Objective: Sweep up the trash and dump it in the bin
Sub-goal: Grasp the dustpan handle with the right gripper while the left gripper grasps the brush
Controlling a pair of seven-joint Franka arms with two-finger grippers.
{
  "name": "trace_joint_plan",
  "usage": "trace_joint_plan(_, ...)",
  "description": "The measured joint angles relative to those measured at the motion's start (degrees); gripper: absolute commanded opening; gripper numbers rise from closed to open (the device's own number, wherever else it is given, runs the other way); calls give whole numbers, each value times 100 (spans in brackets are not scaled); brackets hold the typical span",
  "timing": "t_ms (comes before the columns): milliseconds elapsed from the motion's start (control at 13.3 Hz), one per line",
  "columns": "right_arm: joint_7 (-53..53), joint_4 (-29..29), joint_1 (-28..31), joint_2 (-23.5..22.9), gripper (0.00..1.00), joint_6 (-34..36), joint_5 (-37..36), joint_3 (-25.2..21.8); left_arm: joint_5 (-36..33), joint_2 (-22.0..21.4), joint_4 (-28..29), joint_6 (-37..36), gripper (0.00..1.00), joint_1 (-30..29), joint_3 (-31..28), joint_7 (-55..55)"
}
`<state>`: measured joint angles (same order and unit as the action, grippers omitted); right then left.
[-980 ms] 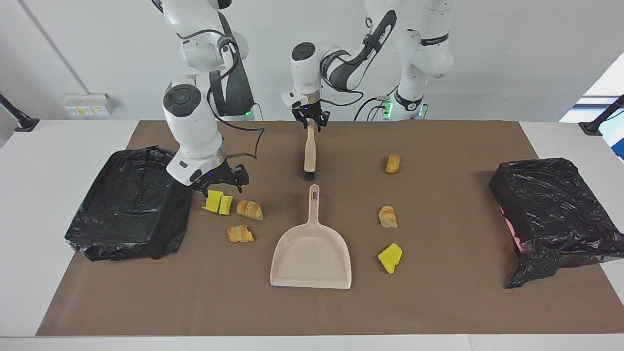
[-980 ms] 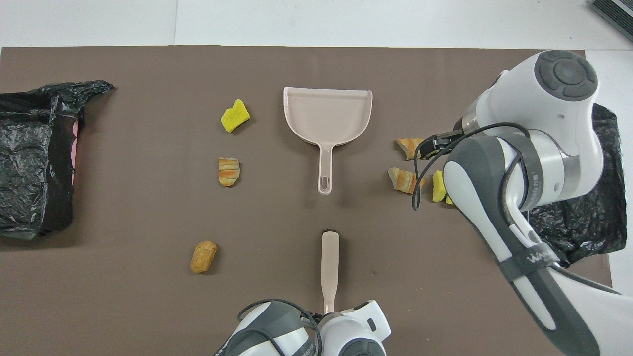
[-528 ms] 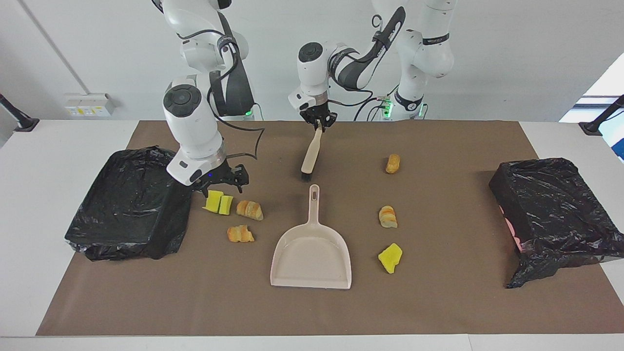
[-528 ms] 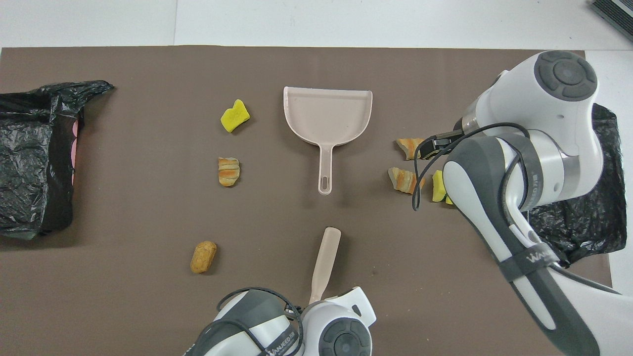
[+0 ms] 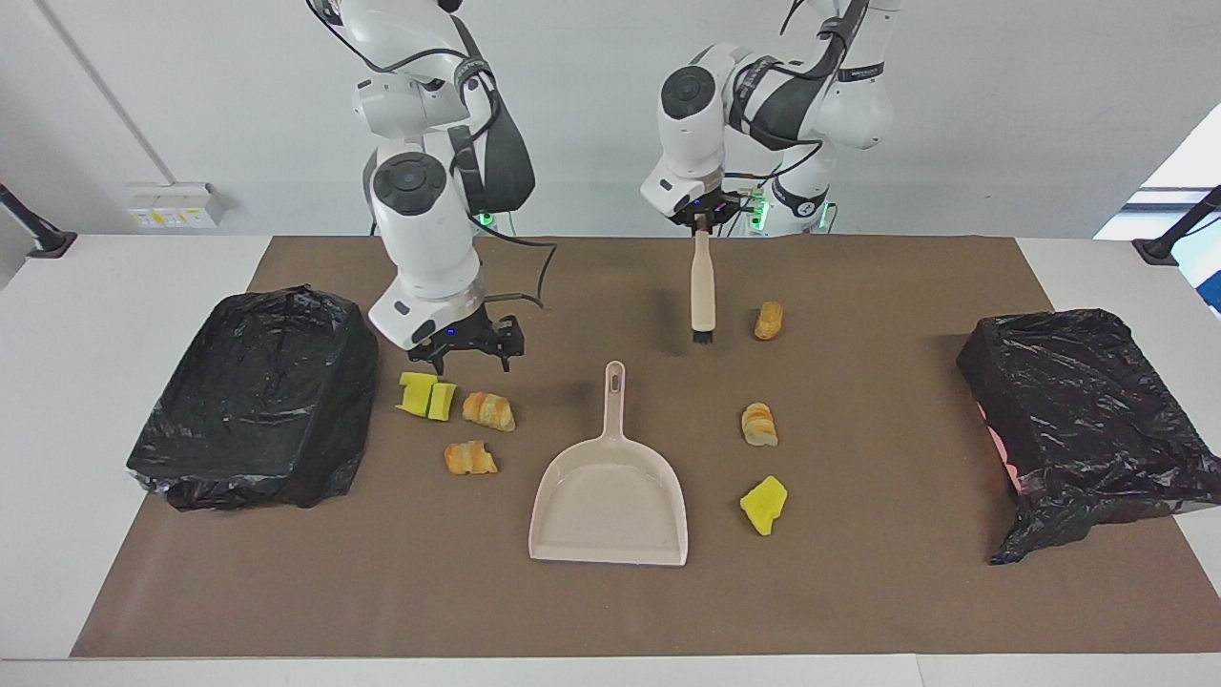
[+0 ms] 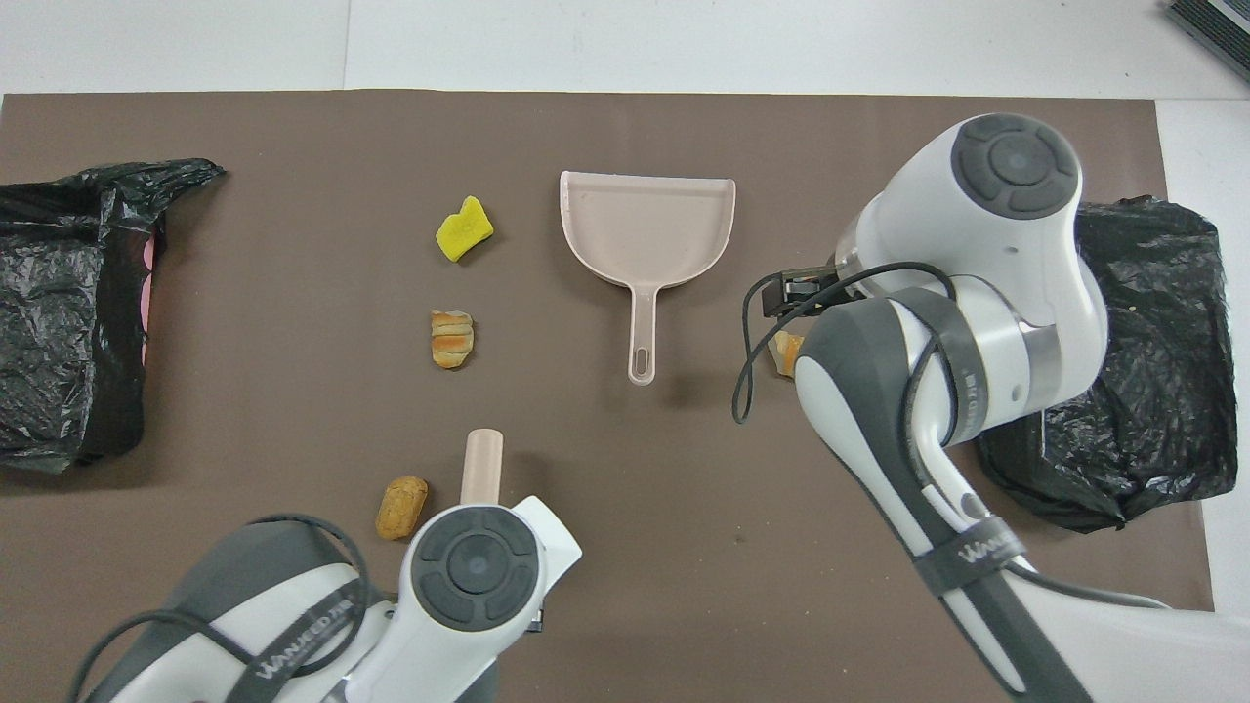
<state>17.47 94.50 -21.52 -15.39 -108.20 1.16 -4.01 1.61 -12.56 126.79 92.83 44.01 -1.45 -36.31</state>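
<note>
My right gripper is to grab the dustpan next by its narrow handle (image 6: 642, 334), because the dustpan's scoop is too wide for the fingers.
My left gripper (image 5: 703, 226) is shut on the handle of the beige brush (image 5: 702, 286), which is held level with its black bristles down, just above the mat beside a brown bread piece (image 5: 768, 321). A striped piece (image 5: 759, 425) and a yellow chunk (image 5: 764, 505) lie farther out. The beige dustpan (image 5: 610, 496) lies flat mid-table. My right gripper (image 5: 470, 350) hangs open and holds nothing, over the mat just above the yellow chunks (image 5: 426, 397) and a croissant piece (image 5: 488, 410). Another croissant piece (image 5: 469, 458) lies farther out. From overhead the brush (image 6: 482, 467) sticks out from under my left wrist.
Two bins lined with black bags stand at the mat's ends, one (image 5: 253, 396) at the right arm's end and one (image 5: 1078, 401) at the left arm's end. A brown mat (image 5: 858, 592) covers the table.
My left gripper closed on the brush handle, lifted it and carried it toward the left arm's end, now level beside the bread piece. The right arm shifted toward mid-table.
</note>
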Motion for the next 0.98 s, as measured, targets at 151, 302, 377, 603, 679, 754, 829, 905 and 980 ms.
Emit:
trace_joint_plan(151, 644, -148, -254, -260, 100, -42, 162, 28, -18, -186, 64, -364, 0, -322, -9, -307)
trace_joint_plan(302, 1139, -375, -522, -653, 100, -182, 358, 51, -22, -280, 251, -433, 0, -501, -10, -814)
trace_joint_plan(377, 1381, -504, -682, -889, 100, -306, 406, 54, -22, -329, 379, -435, 0, -576, -7, -1112)
trace_joint_plan(603, 1946, -763, -1065, -1460, 100, -798, 447, 58, -21, -504, 792, -419, 0, -644, 10, -2120)
trace_joint_plan(679, 1993, -807, -1114, -1540, 100, -832, 458, 56, 5, -541, 913, -360, 0, -644, 34, -2462)
trace_joint_plan(754, 1997, -827, -1125, -1556, 100, -832, 475, 56, 103, -560, 1034, -219, 0, -643, 49, -2790)
trace_joint_plan(829, 1997, -840, -1122, -1552, 100, -822, 481, 53, 260, -562, 1157, -44, 0, -643, 58, -3074)
trace_joint_plan(905, 1997, -844, -1121, -1545, 98, -802, 481, 52, 398, -561, 1293, 180, 0, -643, 64, -3321)
trace_joint_plan(980, 1997, -844, -1122, -1540, 84, -783, 481, 52, 540, -559, 1423, 444, 0, -644, 65, -3558)
